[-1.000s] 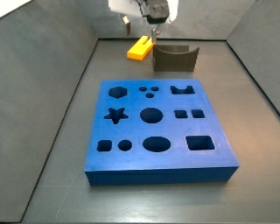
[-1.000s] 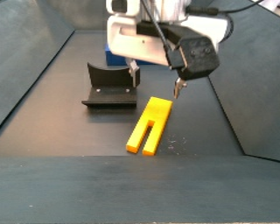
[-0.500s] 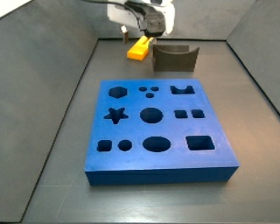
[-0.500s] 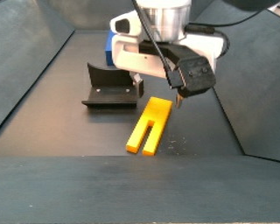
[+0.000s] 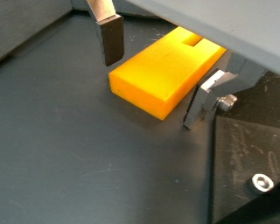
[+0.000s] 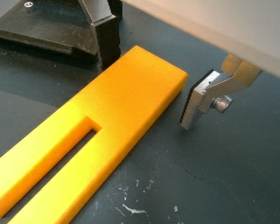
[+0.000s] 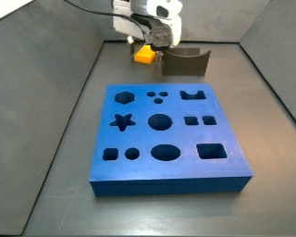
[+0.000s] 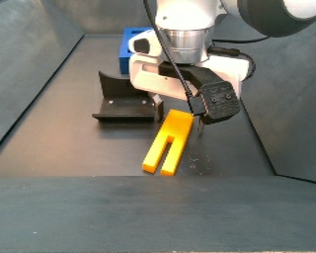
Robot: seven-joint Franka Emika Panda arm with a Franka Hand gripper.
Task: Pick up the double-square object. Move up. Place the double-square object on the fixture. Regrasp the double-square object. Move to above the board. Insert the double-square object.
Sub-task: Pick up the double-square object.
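My gripper grabs the yellow double-square object by its plain solid end [image 5: 147, 81] next, to lift it toward the dark fixture.
The yellow double-square object [image 8: 170, 143] lies flat on the dark floor, its notched end pointing away from the gripper. It shows in both wrist views [image 5: 166, 70] [image 6: 95, 122] and in a side view [image 7: 144, 56]. My gripper [image 8: 178, 107] is low over its solid end, open, with one finger [image 5: 109, 39] on each side and small gaps to the block. The gripper also shows in both wrist views [image 5: 157, 74] [image 6: 154, 74] and in a side view [image 7: 147, 44]. The dark fixture [image 8: 121, 99] [image 7: 185, 61] stands right beside the block. The blue board [image 7: 169, 139] lies apart from it.
Grey walls [image 7: 64, 83] enclose the floor on the sides and behind the fixture. The fixture's base plate [image 5: 254, 157] [image 6: 49, 35] lies close to one finger in both wrist views. A corner of the board [image 8: 127, 44] shows behind the arm.
My gripper has come down from above the block to floor level, and its open fingers now straddle the block's solid end. The block has not moved.
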